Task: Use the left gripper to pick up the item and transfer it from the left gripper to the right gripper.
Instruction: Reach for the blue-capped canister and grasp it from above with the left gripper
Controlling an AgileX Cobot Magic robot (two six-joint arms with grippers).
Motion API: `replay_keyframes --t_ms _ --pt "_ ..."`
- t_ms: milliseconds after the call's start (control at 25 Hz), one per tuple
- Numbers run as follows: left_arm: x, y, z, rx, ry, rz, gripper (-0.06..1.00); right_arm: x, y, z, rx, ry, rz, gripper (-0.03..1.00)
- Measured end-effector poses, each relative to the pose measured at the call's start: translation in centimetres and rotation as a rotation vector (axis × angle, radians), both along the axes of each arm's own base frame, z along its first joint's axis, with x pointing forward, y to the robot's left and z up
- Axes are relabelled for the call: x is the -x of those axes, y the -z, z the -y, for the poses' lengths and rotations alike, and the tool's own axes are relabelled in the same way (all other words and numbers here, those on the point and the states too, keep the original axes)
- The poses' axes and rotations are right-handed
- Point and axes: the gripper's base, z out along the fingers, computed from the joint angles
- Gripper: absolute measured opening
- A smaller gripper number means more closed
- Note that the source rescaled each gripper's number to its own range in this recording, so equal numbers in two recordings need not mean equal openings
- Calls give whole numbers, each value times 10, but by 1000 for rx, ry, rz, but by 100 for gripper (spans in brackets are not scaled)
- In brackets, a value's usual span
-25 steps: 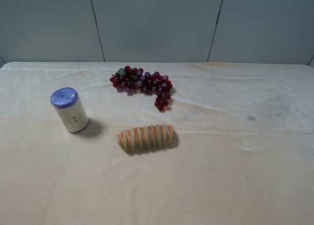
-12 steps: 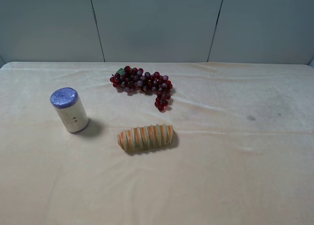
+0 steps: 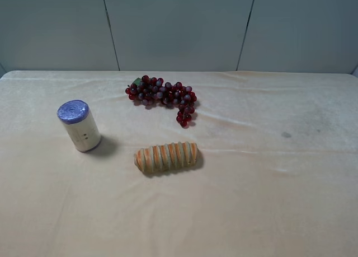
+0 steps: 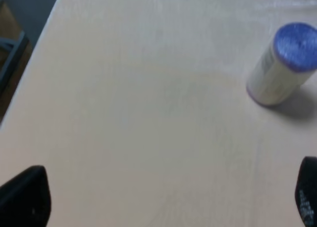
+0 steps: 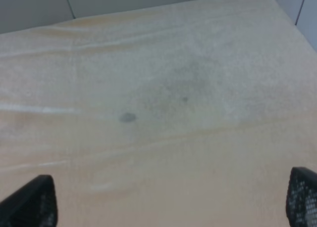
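Next, the left gripper grabs the item by its cream-white body (image 3: 84,134) (image 4: 271,78) to pass the item to the right gripper.
The item (image 3: 79,125), a cream-white cylinder with a purple-blue end, stands upright on the cloth at the left of the exterior high view. It also shows in the left wrist view (image 4: 281,65), well apart from my left gripper (image 4: 168,200). That gripper's fingers (image 4: 25,197) stand wide apart and hold nothing. My right gripper (image 5: 168,202) also has its fingers (image 5: 32,202) spread wide over bare cloth and is empty. Neither gripper nor arm shows in the exterior high view.
A striped orange-tan bread roll (image 3: 166,157) lies mid-table. A bunch of dark red grapes (image 3: 163,96) lies behind it. A small dark spot (image 3: 286,135) marks the cloth at the right, also in the right wrist view (image 5: 127,117). The table's left edge (image 4: 47,34) shows.
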Motion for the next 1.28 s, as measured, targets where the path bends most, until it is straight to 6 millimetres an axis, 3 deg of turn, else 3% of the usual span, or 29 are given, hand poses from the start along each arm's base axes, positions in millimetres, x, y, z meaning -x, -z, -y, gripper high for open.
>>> replay_keyframes --t_ms 240,440,600,840,1280 --pt "-69 -29 -4 -11 77 -156 98 0 0 0 0 0 0 100" --pt "-128 -26 16 -52 231 -295 98 0 0 0 0 0 0 100" --pt "-171 2 47 -76 356 -452 98 0 0 0 0 0 0 100" --pt "-216 52 87 -110 454 -612 98 0 0 0 0 0 1 100" --pt "-261 118 109 -130 484 -706 98 0 0 0 0 0 1 100"
